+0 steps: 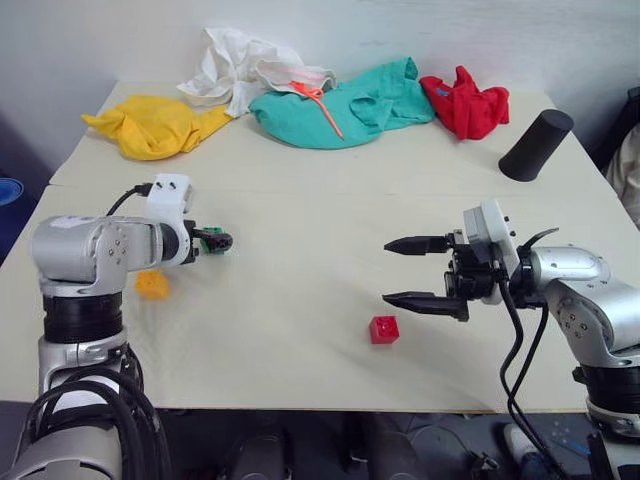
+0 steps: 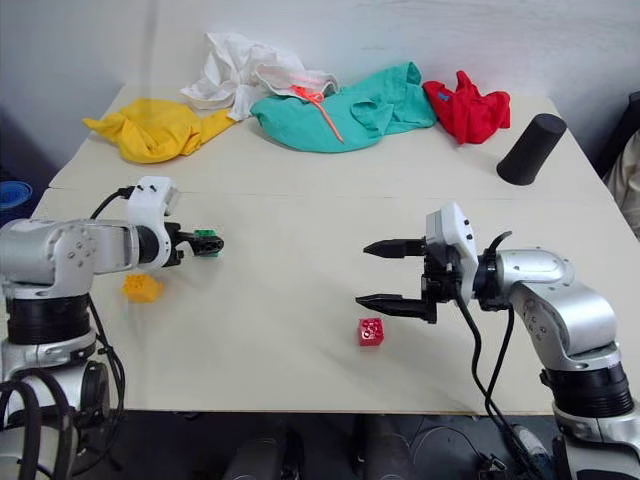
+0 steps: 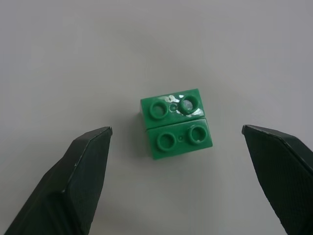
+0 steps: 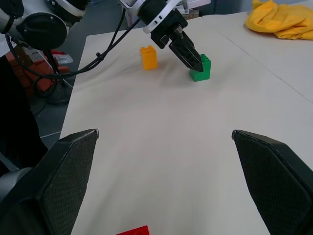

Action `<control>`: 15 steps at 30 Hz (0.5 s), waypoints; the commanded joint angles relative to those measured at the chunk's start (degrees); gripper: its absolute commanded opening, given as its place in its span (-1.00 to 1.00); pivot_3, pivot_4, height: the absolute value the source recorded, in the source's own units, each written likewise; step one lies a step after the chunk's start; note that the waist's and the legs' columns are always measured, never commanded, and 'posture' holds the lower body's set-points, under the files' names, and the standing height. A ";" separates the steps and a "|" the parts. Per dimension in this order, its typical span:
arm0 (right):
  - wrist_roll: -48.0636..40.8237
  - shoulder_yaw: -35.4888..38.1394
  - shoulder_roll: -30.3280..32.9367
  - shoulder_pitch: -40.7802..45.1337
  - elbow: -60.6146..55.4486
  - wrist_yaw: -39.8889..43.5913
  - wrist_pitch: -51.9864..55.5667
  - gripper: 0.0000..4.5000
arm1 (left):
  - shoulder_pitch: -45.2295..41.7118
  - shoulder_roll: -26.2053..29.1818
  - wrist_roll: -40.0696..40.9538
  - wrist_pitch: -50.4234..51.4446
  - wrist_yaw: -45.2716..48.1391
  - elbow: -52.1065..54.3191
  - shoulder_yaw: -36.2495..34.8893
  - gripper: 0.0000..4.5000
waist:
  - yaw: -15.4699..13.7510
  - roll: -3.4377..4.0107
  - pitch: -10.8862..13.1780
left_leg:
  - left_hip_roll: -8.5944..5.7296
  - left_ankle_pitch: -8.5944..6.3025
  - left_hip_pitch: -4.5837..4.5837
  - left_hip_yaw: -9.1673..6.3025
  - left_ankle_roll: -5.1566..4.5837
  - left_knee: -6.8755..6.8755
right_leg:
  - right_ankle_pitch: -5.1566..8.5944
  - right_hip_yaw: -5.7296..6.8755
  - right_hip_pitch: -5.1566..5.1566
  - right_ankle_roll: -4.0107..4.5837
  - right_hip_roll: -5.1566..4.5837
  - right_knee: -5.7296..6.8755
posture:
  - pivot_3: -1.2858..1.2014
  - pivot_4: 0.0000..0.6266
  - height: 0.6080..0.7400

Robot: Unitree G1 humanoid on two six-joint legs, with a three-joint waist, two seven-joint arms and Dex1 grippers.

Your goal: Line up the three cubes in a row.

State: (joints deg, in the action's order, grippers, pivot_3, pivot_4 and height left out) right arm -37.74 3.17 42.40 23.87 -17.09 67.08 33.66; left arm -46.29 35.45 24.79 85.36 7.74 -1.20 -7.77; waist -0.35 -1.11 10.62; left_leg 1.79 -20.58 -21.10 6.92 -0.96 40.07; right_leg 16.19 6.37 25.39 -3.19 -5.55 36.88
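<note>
My left gripper should move about 3 cm toward the green cube [image 3: 176,129] and about 1 cm down next before closing on it. In the left wrist view its fingers are on either side of the cube, with table showing between each finger and the cube.
The green cube [image 3: 176,129] stands on the pale table [image 1: 300,400] at the left, studs up. My left gripper [image 1: 218,240] is angled down over it, open, with one finger on each side and a gap to both. The orange-yellow cube [image 1: 153,284] sits just nearer the table's front edge, beside my left arm. In front of the table's middle lies the red cube [image 1: 384,329]. My right gripper [image 1: 387,271] hovers open just above and behind the red cube, pointing left, with nothing in it. The right wrist view also shows the green cube [image 4: 200,68] and the orange-yellow cube [image 4: 148,57].
Along the back edge lie a yellow cloth [image 1: 155,125], a white cloth [image 1: 235,65], a teal cloth [image 1: 345,105] and a red cloth [image 1: 465,105]. A black cylinder [image 1: 535,145] stands upright at the back right. A seam crosses the table behind the cubes.
</note>
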 commanded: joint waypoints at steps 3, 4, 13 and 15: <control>-1.85 2.34 -0.41 -0.93 -3.59 -2.00 -0.84 0.99 | -4.47 -0.48 -3.38 -6.52 2.29 -6.59 2.75 1.00 | -0.22 0.00 0.00 | -0.02 0.00 0.00 0.01 0.00 0.01 | 0.00 0.00 0.00 0.00 0.00 0.01 | 0.03 -0.52 1.00; -2.00 2.45 -0.54 -1.10 -3.92 -2.46 -0.80 0.99 | -5.25 -0.71 -3.96 -7.48 2.63 -8.48 3.29 1.00 | -0.23 0.00 0.00 | -0.02 0.00 0.00 0.02 0.00 0.01 | 0.00 0.00 0.00 0.00 0.00 0.01 | 0.03 -0.52 1.00; -2.81 2.72 -0.06 -1.96 -5.52 -4.24 -0.92 1.00 | -7.60 -3.20 -5.38 -8.46 5.08 -15.02 3.01 0.07 | -0.68 -0.01 0.00 | -0.02 0.01 0.00 0.05 -0.01 0.02 | 0.00 0.00 0.01 0.00 0.03 0.02 | 0.03 -0.52 1.00; -2.97 2.74 0.11 -1.51 -5.44 -4.32 -0.74 1.00 | -7.33 -3.11 -5.73 -8.42 5.17 -15.12 3.02 -0.18 | -0.75 -0.01 0.00 | -0.02 0.01 0.00 0.04 -0.01 0.02 | 0.00 0.00 0.01 0.00 0.03 0.02 | 0.03 -0.52 1.00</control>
State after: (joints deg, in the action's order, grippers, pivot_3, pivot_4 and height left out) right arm -39.57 4.49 42.05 21.83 -20.33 62.88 33.66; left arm -52.48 32.16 19.71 77.06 12.34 -16.68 -3.91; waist -1.10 -1.12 10.62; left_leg 1.76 -20.57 -21.09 6.96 -0.97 40.09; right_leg 16.19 6.37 25.40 -3.19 -5.53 36.91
